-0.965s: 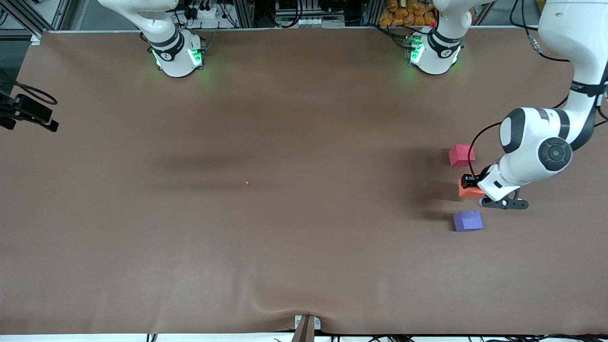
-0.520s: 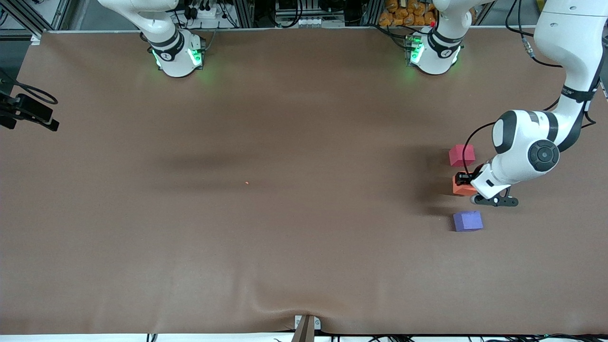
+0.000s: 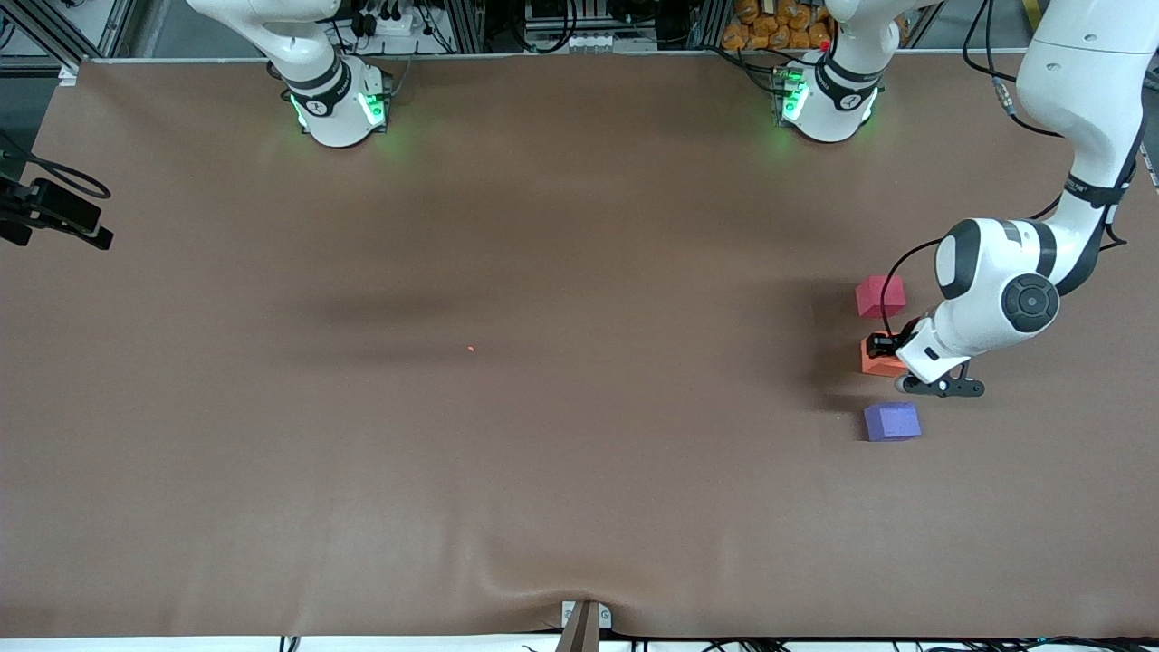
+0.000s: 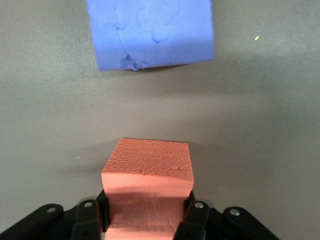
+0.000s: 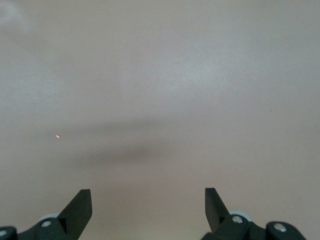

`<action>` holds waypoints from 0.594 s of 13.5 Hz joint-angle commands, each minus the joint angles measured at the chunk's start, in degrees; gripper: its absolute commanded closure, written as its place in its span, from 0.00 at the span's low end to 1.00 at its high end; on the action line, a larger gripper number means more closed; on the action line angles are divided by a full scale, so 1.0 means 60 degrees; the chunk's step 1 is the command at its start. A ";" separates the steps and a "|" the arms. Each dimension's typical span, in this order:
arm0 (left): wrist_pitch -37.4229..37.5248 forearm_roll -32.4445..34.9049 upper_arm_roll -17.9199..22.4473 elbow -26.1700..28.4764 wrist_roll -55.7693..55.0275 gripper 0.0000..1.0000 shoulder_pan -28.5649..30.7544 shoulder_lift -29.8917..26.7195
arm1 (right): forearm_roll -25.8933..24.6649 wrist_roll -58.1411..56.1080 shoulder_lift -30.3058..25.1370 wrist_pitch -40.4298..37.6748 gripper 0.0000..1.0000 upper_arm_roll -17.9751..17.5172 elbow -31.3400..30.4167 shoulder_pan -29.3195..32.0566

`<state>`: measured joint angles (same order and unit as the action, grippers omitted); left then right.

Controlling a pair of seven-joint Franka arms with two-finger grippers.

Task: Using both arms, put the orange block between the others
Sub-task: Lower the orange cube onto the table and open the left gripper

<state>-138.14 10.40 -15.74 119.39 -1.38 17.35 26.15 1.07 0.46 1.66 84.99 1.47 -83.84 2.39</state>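
Observation:
The orange block [image 3: 875, 362] [image 4: 148, 167] sits low on the tabletop in line between the pink and blue cubes, so it is time for my left gripper to open now.
My left gripper [image 3: 883, 354] is shut on the orange block [image 3: 875, 362], low over the table in the gap between the others. The pinkish-red cube [image 3: 880, 296] lies farther from the front camera and the purple-blue cube [image 3: 892, 421] nearer. In the left wrist view the orange block [image 4: 148, 167] sits squeezed in the left gripper [image 4: 148, 220], with the purple-blue cube [image 4: 150, 32] just ahead and apart from it. I cannot tell whether the block touches the table. My right gripper [image 5: 147, 205] is open over bare table and holds nothing.
A tiny orange speck [image 3: 471, 349] lies mid-table. A black camera mount [image 3: 54, 213] juts in at the right arm's end. A bracket [image 3: 584, 620] sits at the table edge nearest the front camera, beside a fold in the brown cover.
The left arm has shifted a little toward the right arm's end, carrying the orange block into line with the two other cubes. The cubes have not moved.

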 commanded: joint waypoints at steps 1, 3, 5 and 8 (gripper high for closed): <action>-0.0136 0.0332 -0.0057 -0.0020 -0.0210 0.75 0.0097 0.0036 | -0.0046 0.0114 0.0060 -0.0147 0.00 -0.0084 0.0190 0.0099; -0.0122 0.0332 -0.0057 -0.0136 -0.0210 0.00 0.0112 0.0051 | -0.0046 0.0114 0.0060 -0.0147 0.00 -0.0084 0.0190 0.0099; -0.0107 0.0318 -0.0072 -0.0283 -0.0254 0.00 0.0112 0.0095 | -0.0046 0.0114 0.0060 -0.0147 0.00 -0.0084 0.0190 0.0099; 0.0562 0.0318 -0.0203 -0.0736 -0.0954 0.00 -0.0049 -0.0328 | -0.0046 0.0114 0.0060 -0.0147 0.00 -0.0084 0.0190 0.0085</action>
<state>-137.95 10.44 -16.19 116.88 -3.46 17.38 26.13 1.07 0.46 1.68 84.98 1.46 -83.85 2.39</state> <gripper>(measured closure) 0.000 0.000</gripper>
